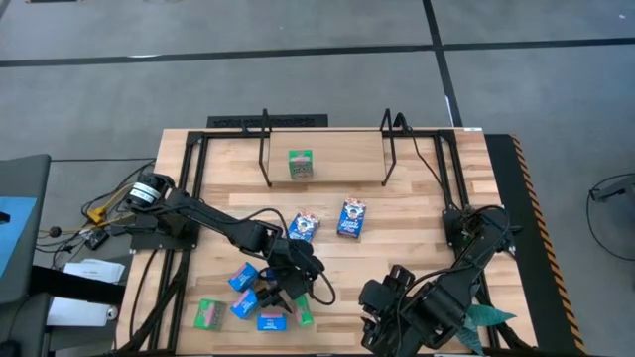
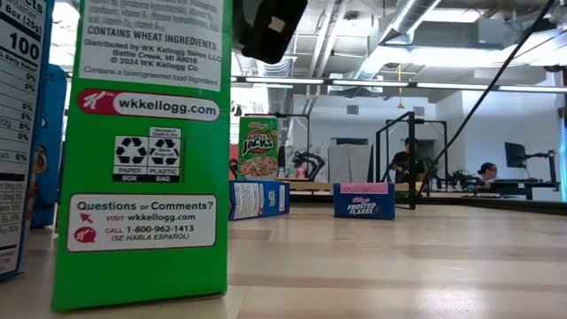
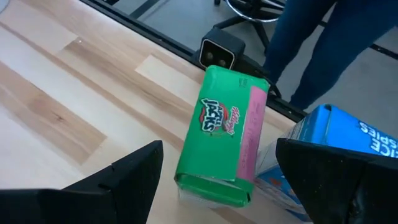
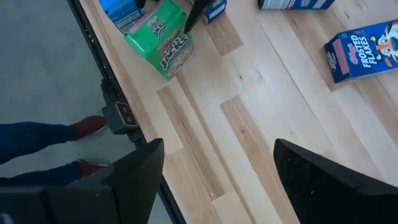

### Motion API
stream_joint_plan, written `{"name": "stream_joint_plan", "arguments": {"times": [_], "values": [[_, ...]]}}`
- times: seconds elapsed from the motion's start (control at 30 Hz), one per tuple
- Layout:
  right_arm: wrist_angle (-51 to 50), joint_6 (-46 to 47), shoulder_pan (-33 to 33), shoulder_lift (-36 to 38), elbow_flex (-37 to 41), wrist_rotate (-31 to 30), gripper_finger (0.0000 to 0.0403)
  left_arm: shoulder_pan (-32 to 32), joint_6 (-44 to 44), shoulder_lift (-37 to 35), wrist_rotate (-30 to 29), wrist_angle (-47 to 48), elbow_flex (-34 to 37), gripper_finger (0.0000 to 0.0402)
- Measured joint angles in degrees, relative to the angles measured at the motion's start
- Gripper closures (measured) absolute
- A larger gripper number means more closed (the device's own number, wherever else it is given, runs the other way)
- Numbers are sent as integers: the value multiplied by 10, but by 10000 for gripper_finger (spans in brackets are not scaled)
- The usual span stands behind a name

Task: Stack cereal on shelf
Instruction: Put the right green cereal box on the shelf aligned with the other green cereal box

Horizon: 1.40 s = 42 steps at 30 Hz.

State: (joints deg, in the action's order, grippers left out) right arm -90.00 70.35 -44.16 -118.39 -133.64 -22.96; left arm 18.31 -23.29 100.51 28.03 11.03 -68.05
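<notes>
My left gripper needs to go lower first. Its fingers are above the green box and would miss it if I closed them now.
The shelf [image 1: 342, 159] is a light board between black wire uprights at the table's far middle. One green cereal box [image 1: 301, 164] stands on it. Two dark blue boxes [image 1: 305, 226] [image 1: 351, 218] lie on the table nearer the middle. Several light blue and green boxes cluster at the near left. My left gripper [image 3: 219, 149] hovers open over an upright green box [image 3: 224, 143] in that cluster, a finger on either side, apart from it. My right gripper [image 4: 217, 149] hangs open above bare table at the near right.
A light blue box [image 3: 329, 134] stands right beside the green one. The table's near edge [image 4: 134, 112] runs close to the cluster, with a small camera [image 3: 217, 53] mounted on it. A person's legs [image 3: 323, 43] show beyond that edge. Bare wood lies between cluster and shelf.
</notes>
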Motion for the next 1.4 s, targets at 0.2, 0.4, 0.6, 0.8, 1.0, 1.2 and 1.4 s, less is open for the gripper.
{"name": "stream_joint_plan", "arguments": {"times": [0.2, 0.4, 0.6, 0.8, 1.0, 1.2, 1.4], "values": [[0, -3, 0, 0, 0, 0, 77, 0, -8, 9, -2, -8, 0, 99], [0, -3, 3, 0, 0, -1, 77, 4, 2, 26, 12, -16, 0, 100], [0, -3, 5, 0, 0, -3, 77, 4, -3, 26, 7, -11, 0, 100], [1, -3, 5, 0, 0, -3, 77, 6, -28, 39, -20, 0, 0, 107], [1, -3, 8, 0, 0, -3, 77, 6, -15, 47, -24, -3, 0, 147], [1, -3, 12, 0, 0, -3, 77, 6, -10, 46, -29, 0, 0, 179], [1, -4, 13, 0, 0, -3, 77, 6, 0, 46, -29, 0, 0, 193]]}}
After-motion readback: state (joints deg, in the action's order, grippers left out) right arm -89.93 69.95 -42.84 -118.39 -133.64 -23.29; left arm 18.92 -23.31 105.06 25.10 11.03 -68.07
